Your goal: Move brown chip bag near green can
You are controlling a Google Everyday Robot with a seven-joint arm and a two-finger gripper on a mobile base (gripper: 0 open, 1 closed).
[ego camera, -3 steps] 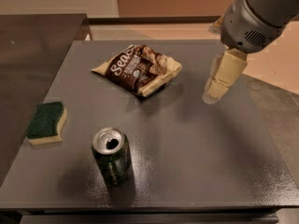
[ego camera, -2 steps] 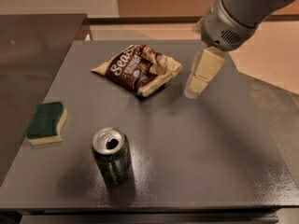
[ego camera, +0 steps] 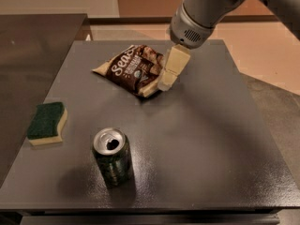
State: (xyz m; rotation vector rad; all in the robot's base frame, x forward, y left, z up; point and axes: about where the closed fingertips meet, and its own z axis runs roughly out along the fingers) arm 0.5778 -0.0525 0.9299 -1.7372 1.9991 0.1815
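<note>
My gripper pinches the brown chip bag (ego camera: 132,68) by its crumpled edge (ego camera: 159,77) next, where the wrapper stands up, as the bag lies flat on the tabletop.
The brown chip bag (ego camera: 132,68) lies flat on the far middle of the grey table (ego camera: 197,135), with white "Sea" lettering on top. The green can (ego camera: 112,157) stands upright near the front left, its silver top with the opening showing. My gripper (ego camera: 169,74) comes down from the upper right on a grey arm. Its cream-coloured finger tips sit at the right edge of the bag, over its corner. I cannot tell whether it touches the bag.
A green-and-yellow sponge (ego camera: 46,123) lies at the table's left edge. A dark counter (ego camera: 33,50) stands to the left of the table. The floor drops away to the right of the table.
My gripper has moved left and slightly down, from the bare table right of the bag to the bag's right edge. The bag, can and sponge have not moved.
</note>
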